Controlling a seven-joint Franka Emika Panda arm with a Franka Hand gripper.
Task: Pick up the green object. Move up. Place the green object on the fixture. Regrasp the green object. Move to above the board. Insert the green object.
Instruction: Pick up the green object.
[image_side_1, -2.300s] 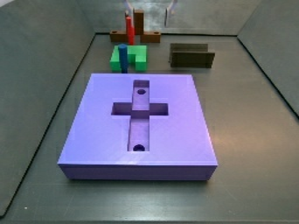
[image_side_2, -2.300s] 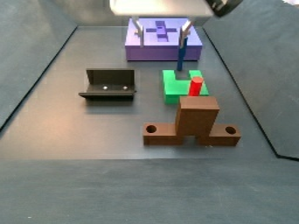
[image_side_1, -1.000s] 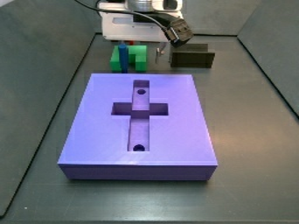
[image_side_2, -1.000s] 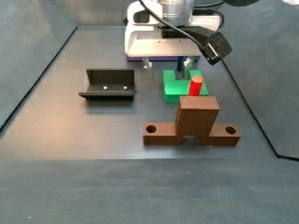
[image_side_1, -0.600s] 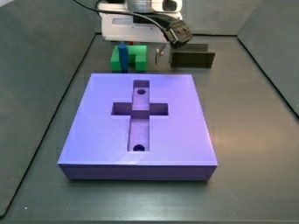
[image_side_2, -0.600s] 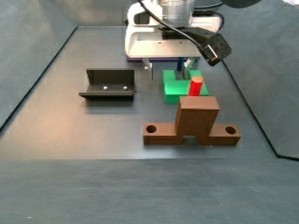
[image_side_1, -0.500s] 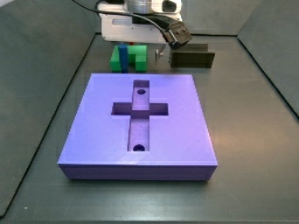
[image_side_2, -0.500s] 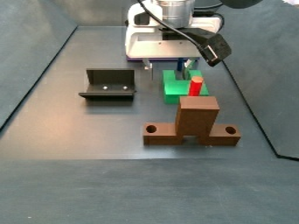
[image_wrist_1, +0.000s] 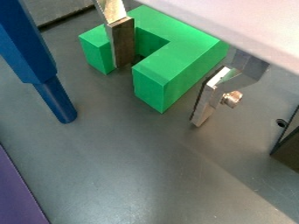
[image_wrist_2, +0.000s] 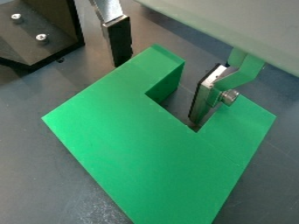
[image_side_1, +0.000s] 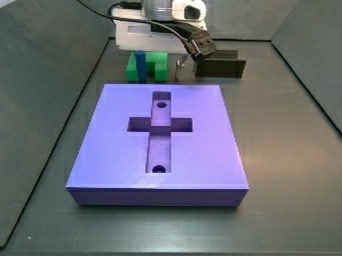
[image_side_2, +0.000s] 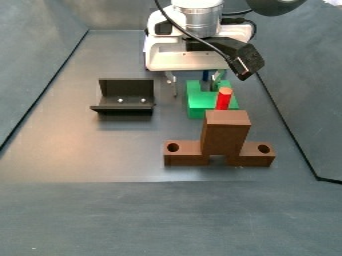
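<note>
The green object needs to go on the fixture, so my gripper will next pick it up by one prong (image_side_1: 160, 68) (image_wrist_1: 176, 68) beside its notch.
The green object (image_wrist_1: 176, 61) is a chunky U-shaped block lying flat on the floor, also seen in the wrist view (image_wrist_2: 140, 140) and in both side views (image_side_1: 134, 70) (image_side_2: 201, 100). My gripper (image_wrist_1: 163, 70) is down at the block and open. It straddles one prong: one finger (image_wrist_1: 117, 44) stands in the notch and the other finger (image_wrist_1: 208, 96) outside the prong, with small gaps. The gripper also shows in a wrist view (image_wrist_2: 163, 68) and from the side (image_side_2: 198, 82). The fixture (image_side_2: 124, 97) stands empty beside it. The purple board (image_side_1: 160, 140) lies apart.
A thin blue peg (image_wrist_1: 35, 61) stands upright close to the green block. A red peg (image_side_2: 225, 98) sits by a brown base (image_side_2: 225, 135) right beside the block. The fixture also shows in a side view (image_side_1: 219, 65) and a wrist view (image_wrist_2: 35, 35).
The gripper has lowered over the green block, its fingers now around one prong. The block and the other pieces have not moved.
</note>
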